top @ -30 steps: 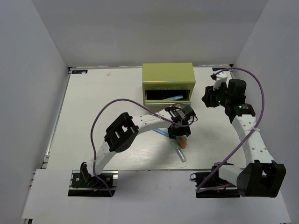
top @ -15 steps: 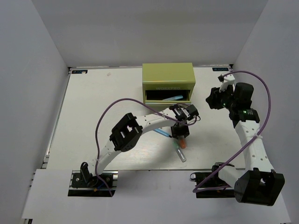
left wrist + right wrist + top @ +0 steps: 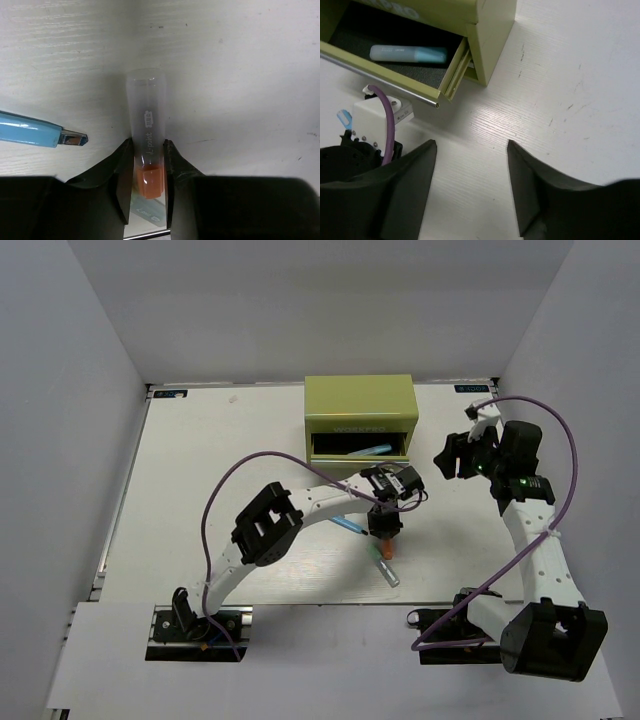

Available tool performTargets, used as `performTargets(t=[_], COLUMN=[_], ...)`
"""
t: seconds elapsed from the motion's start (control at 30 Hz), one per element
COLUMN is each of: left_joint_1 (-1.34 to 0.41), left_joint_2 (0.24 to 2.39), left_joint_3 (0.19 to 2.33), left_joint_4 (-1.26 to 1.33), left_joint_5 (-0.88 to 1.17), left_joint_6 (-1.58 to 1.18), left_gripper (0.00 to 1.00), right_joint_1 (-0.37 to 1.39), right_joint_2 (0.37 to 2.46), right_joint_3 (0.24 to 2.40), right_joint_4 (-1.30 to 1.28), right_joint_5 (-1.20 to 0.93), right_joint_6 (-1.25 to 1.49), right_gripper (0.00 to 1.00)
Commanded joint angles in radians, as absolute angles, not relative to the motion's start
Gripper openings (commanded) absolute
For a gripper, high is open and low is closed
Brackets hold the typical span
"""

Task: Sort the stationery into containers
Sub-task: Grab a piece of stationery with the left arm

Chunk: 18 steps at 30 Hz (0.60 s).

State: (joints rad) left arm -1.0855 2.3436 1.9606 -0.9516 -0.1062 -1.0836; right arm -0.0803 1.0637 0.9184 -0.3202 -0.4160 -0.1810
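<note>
I would bring the orange-capped marker (image 3: 146,125) up if I lifted my left gripper now. Both fingers are closed against its sides near the orange cap.
The olive-green tool chest (image 3: 360,410) stands at the back middle with its lower drawer (image 3: 395,75) pulled open. A short light-blue marker (image 3: 407,53) lies in the drawer and also shows in the top view (image 3: 368,451). My left gripper (image 3: 385,527) points down in front of the chest and is shut on the orange-capped marker (image 3: 146,125), its fingers (image 3: 120,175) against both sides. The green-capped marker (image 3: 385,568) lies just beneath it. The blue utility knife (image 3: 30,135) lies to the left. My right gripper (image 3: 471,145) is open and empty, right of the chest.
My left wrist and its purple cable (image 3: 385,115) sit below the drawer front in the right wrist view. The drawer's metal rail (image 3: 380,80) sticks out toward the arms. White walls close in the table on three sides.
My left gripper has turned and settled over the orange-capped marker, with its fingers now against it. My right arm has drawn back to the right and holds there.
</note>
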Motion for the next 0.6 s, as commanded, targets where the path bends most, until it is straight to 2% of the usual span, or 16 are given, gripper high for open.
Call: performTargets(t=[0.0, 0.1, 0.27, 0.4, 0.57], left_joint_1=[-1.097, -1.097, -1.086, -1.074, -1.074], left_joint_2=[2.344, 2.211, 2.065, 1.946, 1.833], left_joint_3=[1.861, 1.773, 1.695, 1.631, 1.609], left_joint_4=[-0.936, -0.778, -0.632, -0.534, -0.471], left_joint_5=[-0.146, -0.155, -0.146, -0.035, -0.035], left_joint_6=[-0.990, -0.898, -0.755, -0.573, -0.404], left_gripper=[0.04, 0.01, 0.00, 0.00, 0.00], right_joint_1=[-0.087, -0.089, -0.094, -0.100, -0.110], right_joint_2=[1.061, 1.063, 1.046, 1.035, 1.037], right_joint_3=[0.913, 0.900, 0.893, 0.899, 0.908], right_joint_4=[-0.325, -0.354, -0.367, -0.370, -0.376], right_joint_5=[-0.508, -0.609, -0.655, -0.660, -0.657], right_joint_6=[-0.218, -0.264, -0.290, -0.296, -0.305], right_gripper=[0.67, 0.75, 0.75, 0.74, 0.72])
